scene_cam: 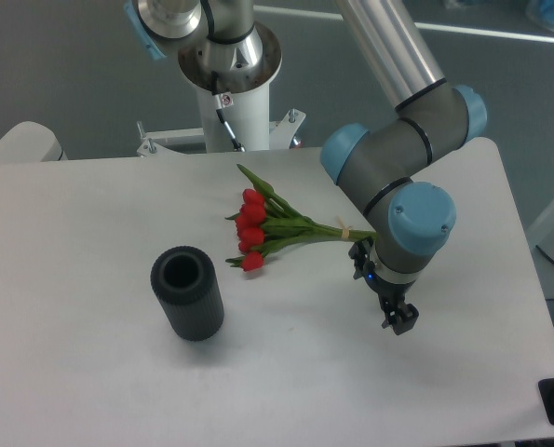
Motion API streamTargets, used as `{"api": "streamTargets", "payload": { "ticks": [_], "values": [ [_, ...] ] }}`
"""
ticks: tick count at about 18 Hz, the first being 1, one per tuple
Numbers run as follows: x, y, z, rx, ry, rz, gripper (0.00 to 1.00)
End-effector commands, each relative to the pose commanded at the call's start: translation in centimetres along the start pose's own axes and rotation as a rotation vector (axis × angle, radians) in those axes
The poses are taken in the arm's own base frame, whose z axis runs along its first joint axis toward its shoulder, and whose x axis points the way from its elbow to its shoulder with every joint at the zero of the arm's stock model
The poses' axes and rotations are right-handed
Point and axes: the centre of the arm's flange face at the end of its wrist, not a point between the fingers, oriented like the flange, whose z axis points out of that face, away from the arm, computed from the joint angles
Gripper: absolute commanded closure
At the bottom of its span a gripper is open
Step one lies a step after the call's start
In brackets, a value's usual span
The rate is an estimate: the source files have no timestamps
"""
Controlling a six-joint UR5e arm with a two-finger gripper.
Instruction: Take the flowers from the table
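Observation:
Next, my gripper grabs the flowers by their green stems below the red buds and picks up the flowers (263,228) from the table.
The flowers (263,228) lie on the white table (90,372) near its middle. They are red tulip buds with green leaves, and their long stems point right, tied by a pale band (344,226). The stem ends run behind my wrist. My gripper (397,321) points down at the table, just in front of and to the right of the stem ends. Its dark fingers stand fully apart with nothing between them. It does not touch the flowers.
A dark ribbed cylinder (187,293) lies on the table to the front left of the buds, its open end facing up. The arm's white base column (230,102) stands at the table's back edge.

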Motion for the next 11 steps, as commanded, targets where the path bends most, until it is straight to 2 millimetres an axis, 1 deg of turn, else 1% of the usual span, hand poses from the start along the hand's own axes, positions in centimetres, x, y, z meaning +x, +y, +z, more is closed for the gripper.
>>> {"api": "streamTargets", "payload": {
  "ticks": [11],
  "values": [
    [0.04,-0.02,0.05,0.002,0.004,-0.014,0.0]
  ]
}}
